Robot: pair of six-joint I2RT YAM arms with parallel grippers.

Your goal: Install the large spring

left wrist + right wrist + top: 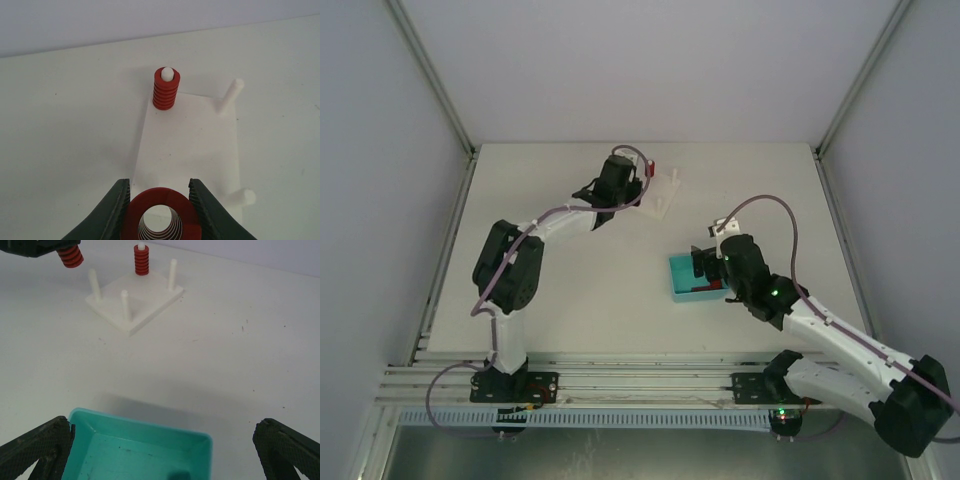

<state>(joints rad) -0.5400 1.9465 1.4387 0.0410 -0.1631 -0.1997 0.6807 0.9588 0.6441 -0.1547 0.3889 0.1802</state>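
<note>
I need to line up the large red spring before I open my left gripper. The spring's lower end hangs beside the tip of the peg, so the spring would fall off the peg if I let go now.
My left gripper [160, 200] is shut on a large red spring [161, 216], held above the near edge of the white peg base [190, 150]. I see through the spring's bore. The held spring also shows in the right wrist view [70, 256], above and left of the base [145, 302]. Another red spring [165, 90] sits on the far peg, also in the right wrist view [141, 260]. Three bare white pegs stand on the base [94, 284] [125, 304] [173, 273]. My right gripper [162, 450] is wide open over the teal tray [140, 450].
The teal tray [682, 272] lies at mid right of the table, holding red pieces under my right gripper [712, 268]. The white base [663, 192] sits at the back centre next to my left gripper [623, 185]. Grey walls enclose the table.
</note>
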